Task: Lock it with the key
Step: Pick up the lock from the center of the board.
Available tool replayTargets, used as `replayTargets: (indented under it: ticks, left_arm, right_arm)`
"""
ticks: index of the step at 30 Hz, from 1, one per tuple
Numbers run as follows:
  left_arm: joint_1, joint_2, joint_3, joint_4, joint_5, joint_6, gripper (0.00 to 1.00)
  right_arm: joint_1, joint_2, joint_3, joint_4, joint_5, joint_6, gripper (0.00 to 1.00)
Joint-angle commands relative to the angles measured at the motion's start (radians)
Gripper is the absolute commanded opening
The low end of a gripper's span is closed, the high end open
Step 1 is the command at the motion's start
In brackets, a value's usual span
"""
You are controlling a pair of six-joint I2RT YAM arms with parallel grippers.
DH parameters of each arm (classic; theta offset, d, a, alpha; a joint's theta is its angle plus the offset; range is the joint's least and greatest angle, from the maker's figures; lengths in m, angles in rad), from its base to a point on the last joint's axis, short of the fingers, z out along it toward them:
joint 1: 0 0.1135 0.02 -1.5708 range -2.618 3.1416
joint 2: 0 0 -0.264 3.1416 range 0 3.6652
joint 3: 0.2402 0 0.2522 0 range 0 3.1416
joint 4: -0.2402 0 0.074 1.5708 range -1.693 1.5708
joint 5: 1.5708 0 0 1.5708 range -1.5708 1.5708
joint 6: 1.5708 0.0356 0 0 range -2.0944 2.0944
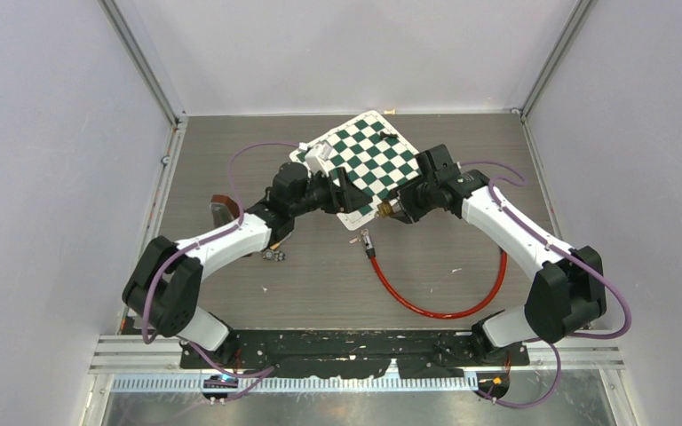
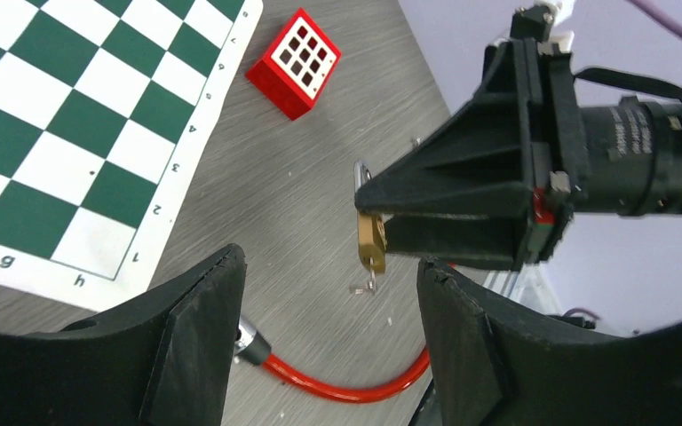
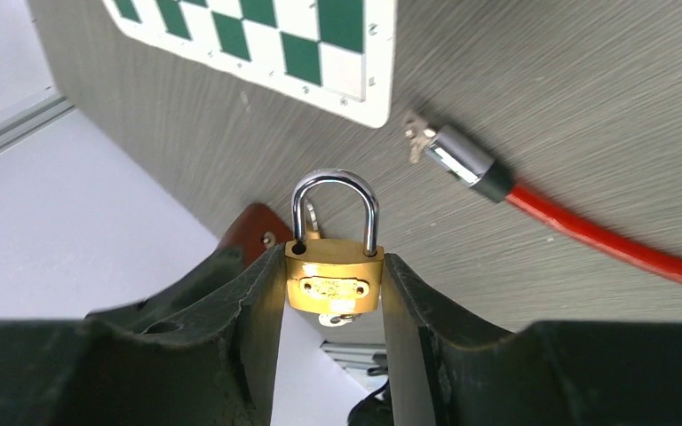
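Observation:
The brass padlock [image 1: 385, 210] [image 2: 371, 241] is past the left gripper's fingers, so they would miss it if they closed now. The left gripper should first move toward the padlock.
My right gripper [image 3: 330, 266] is shut on a brass padlock [image 3: 333, 282], held by its sides above the table with its steel shackle [image 3: 335, 186] pointing away from the wrist. A small silver key [image 3: 337, 318] sticks out of the padlock's underside. In the left wrist view the padlock [image 2: 371, 241] hangs in the right gripper's black fingers [image 2: 462, 209], with the key [image 2: 369, 280] below it. My left gripper [image 2: 329, 262] is open and empty, facing the padlock from a short way off. From the top, both grippers meet near the padlock [image 1: 385, 210].
A red cable [image 1: 435, 306] with a metal end [image 3: 462, 164] curves across the table under the grippers. A green-and-white chessboard [image 1: 368, 160] lies behind them. A red block with a grid face [image 2: 295, 62] sits beside the board. A brown object [image 1: 222, 209] lies at the left.

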Motion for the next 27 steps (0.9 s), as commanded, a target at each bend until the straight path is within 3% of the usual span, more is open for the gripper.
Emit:
replayTargets:
  ticks: [1, 7, 13, 20, 27]
  left_arm:
    - [-0.013, 0.037, 0.061, 0.165, -0.031, -0.082, 0.69]
    - [-0.049, 0.03, 0.065, 0.152, -0.11, -0.042, 0.68]
    - [-0.066, 0.028, 0.071, 0.176, -0.115, -0.05, 0.6]
    - [-0.068, 0.031, 0.071, 0.172, -0.139, -0.066, 0.36]
    - [-0.07, 0.048, 0.083, 0.174, -0.132, -0.081, 0.36]
  right_arm:
    - [0.026, -0.021, 0.079, 0.079, -0.034, 0.08, 0.25]
    - [0.042, -0.005, 0.121, 0.105, -0.04, 0.103, 0.25]
    - [0.047, -0.004, 0.135, 0.12, -0.029, 0.12, 0.25]
    - [0.049, -0.011, 0.132, 0.139, -0.034, 0.124, 0.25]
    - [0.051, -0.021, 0.133, 0.151, -0.04, 0.103, 0.26]
